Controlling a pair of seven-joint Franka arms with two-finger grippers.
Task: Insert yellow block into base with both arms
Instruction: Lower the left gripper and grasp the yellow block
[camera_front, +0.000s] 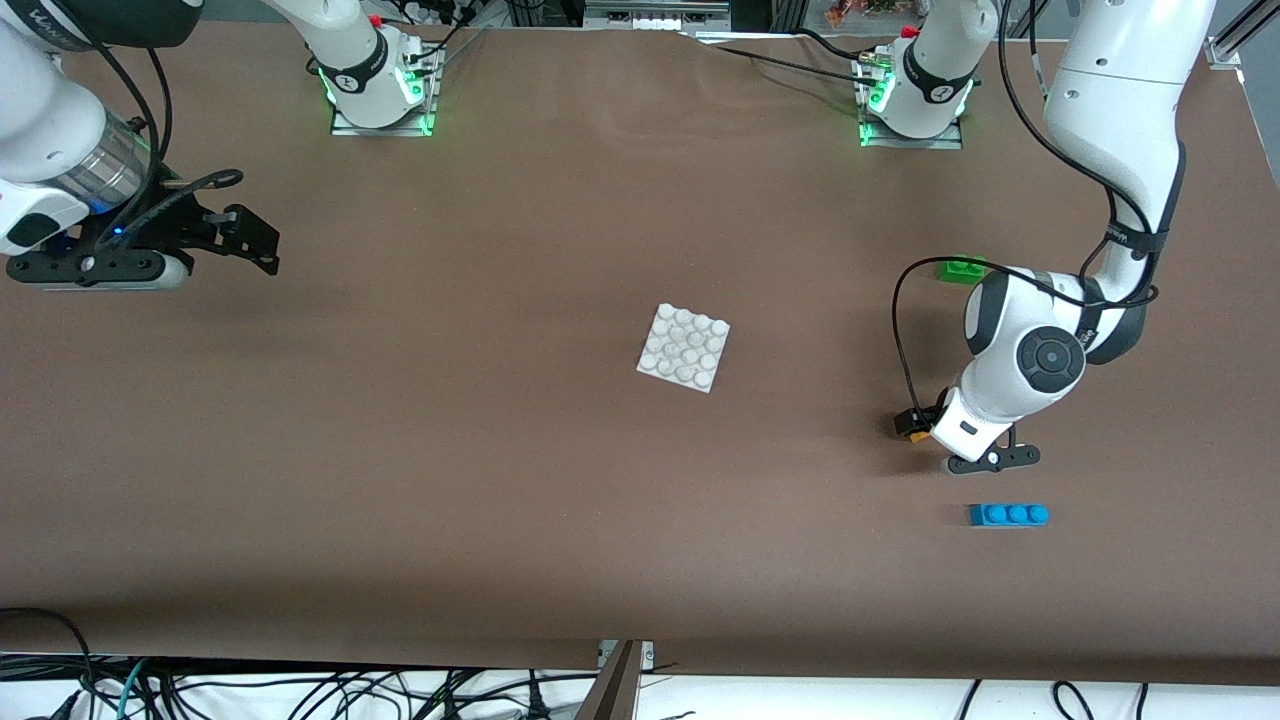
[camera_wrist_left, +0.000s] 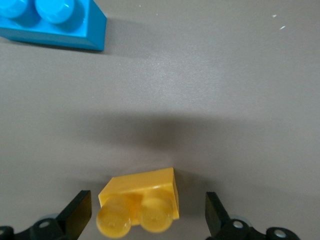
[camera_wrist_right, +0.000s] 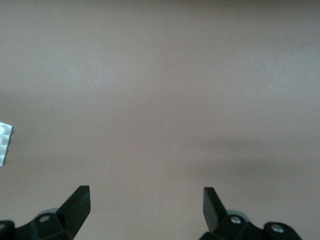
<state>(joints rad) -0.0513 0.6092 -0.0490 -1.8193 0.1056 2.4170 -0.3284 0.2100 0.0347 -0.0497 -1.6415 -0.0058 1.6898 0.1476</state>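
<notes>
The bottom of the block should stay free to go into the white base, so the left gripper will next grab the yellow block (camera_front: 917, 436) by its short sides.
The yellow block (camera_wrist_left: 142, 200) sits on the table with its studs up, between the open fingers of my left gripper (camera_wrist_left: 146, 210), which straddle it with a gap on each side. In the front view my left gripper (camera_front: 915, 425) is low at the table toward the left arm's end, with a bit of the yellow block (camera_front: 917, 436) showing under it. The white base (camera_front: 684, 347) lies flat at the table's middle. My right gripper (camera_front: 255, 240) waits open and empty above the table at the right arm's end. In the right wrist view it (camera_wrist_right: 146, 200) is over bare table.
A blue three-stud brick (camera_front: 1008, 514) lies nearer to the front camera than the left gripper and shows in the left wrist view (camera_wrist_left: 50, 22). A green brick (camera_front: 960, 268) lies farther back, partly hidden by the left arm. A corner of the base (camera_wrist_right: 4, 142) shows in the right wrist view.
</notes>
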